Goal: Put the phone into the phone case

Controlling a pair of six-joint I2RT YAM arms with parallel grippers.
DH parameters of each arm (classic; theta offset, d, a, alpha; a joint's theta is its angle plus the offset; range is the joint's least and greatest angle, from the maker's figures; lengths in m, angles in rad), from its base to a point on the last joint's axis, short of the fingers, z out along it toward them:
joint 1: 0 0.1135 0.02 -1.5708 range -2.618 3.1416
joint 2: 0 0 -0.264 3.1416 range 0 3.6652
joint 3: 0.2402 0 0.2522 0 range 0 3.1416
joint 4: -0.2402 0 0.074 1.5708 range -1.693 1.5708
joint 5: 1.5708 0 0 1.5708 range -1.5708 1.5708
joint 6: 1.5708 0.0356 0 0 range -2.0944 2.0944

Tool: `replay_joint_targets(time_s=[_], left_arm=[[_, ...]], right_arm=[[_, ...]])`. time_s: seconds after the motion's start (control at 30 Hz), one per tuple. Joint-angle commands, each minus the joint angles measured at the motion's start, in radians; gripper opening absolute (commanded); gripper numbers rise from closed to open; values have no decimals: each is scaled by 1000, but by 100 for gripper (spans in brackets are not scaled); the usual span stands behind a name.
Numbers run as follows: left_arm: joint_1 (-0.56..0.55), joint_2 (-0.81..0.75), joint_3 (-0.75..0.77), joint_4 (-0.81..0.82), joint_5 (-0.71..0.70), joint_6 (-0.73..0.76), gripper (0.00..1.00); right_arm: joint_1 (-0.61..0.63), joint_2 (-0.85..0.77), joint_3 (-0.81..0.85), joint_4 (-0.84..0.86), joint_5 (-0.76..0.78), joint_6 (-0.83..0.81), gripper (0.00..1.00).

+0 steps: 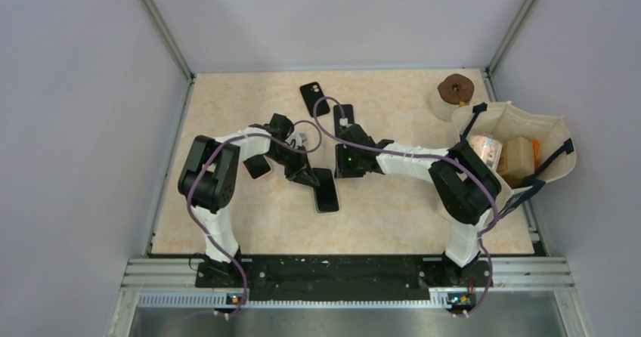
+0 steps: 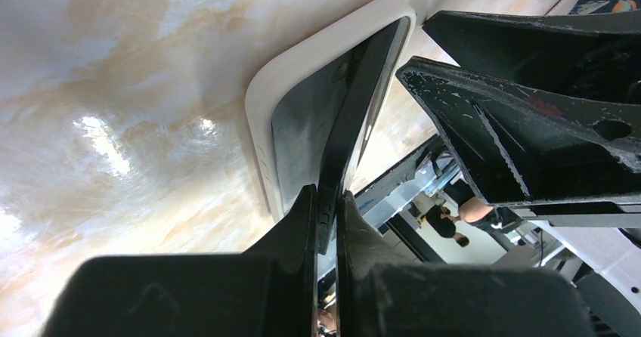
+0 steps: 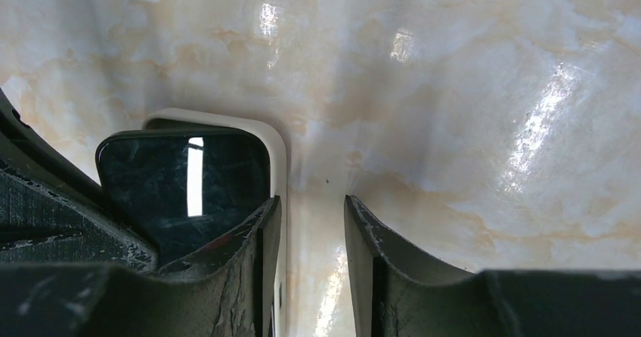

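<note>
The phone's opposite long edge sits inside the case's rim and the phone would land on the case, so it is time to open my left gripper now.
The black phone [image 2: 355, 103] is tilted on its long edge over the white phone case [image 2: 261, 103], which lies flat on the marble table. My left gripper [image 2: 327, 193] is shut on the phone's near edge. In the top view the left gripper [image 1: 308, 177] holds the phone [image 1: 326, 191] at the table's middle. My right gripper [image 3: 311, 201] is open, with only bare table between its fingers. Its left finger [image 3: 249, 246] rests over the case's [image 3: 278, 163] right rim, beside the phone [image 3: 181, 178]. The right gripper [image 1: 340, 169] sits just right of the phone.
A second black phone-shaped item [image 1: 314, 97] lies at the back centre, and another dark flat piece [image 1: 257, 165] lies left of my left gripper. A cream fabric bag [image 1: 521, 114] holding boxes stands at the right. A brown round object [image 1: 456, 89] sits behind it.
</note>
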Motion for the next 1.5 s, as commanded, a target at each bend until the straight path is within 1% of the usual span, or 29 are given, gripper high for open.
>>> replay_joint_targets(time_s=[0.0,0.1,0.13,0.2,0.3,0.57,0.73,0.9,1.0,1.07,1.17,1.3,1.47], left_arm=[[-35,57,22,47,-280,-29,0],[-44,63,32,40,-334,-46,0],[-49,62,42,24,-383,-55,5],[-52,50,45,19,-400,-61,9],[-55,3,42,9,-421,-60,18],[-55,-87,43,-34,-430,-19,39],[-56,-133,46,-46,-415,-7,49],[-64,-167,44,-52,-388,-2,57],[-72,-188,45,-72,-421,2,57],[-75,-201,43,-97,-465,3,54],[-92,-219,22,-101,-495,-4,49],[-140,-234,-23,-71,-496,-22,43],[-186,-221,-44,-58,-520,-38,40]], right_arm=[[20,65,9,22,-15,30,37],[19,49,-6,26,2,35,37],[12,30,-16,31,-4,41,38],[0,14,-32,39,-15,47,38],[-15,-10,-47,39,-16,49,38],[-30,-47,-55,33,-24,50,38],[-31,-54,-52,29,-28,49,38],[-31,-58,-56,28,-31,49,38],[-29,-62,-61,28,-36,48,38],[-29,-72,-73,33,-44,49,38],[-30,-102,-104,46,-62,60,38],[-29,-156,-152,63,-78,76,42],[-29,-223,-218,114,-141,111,47]])
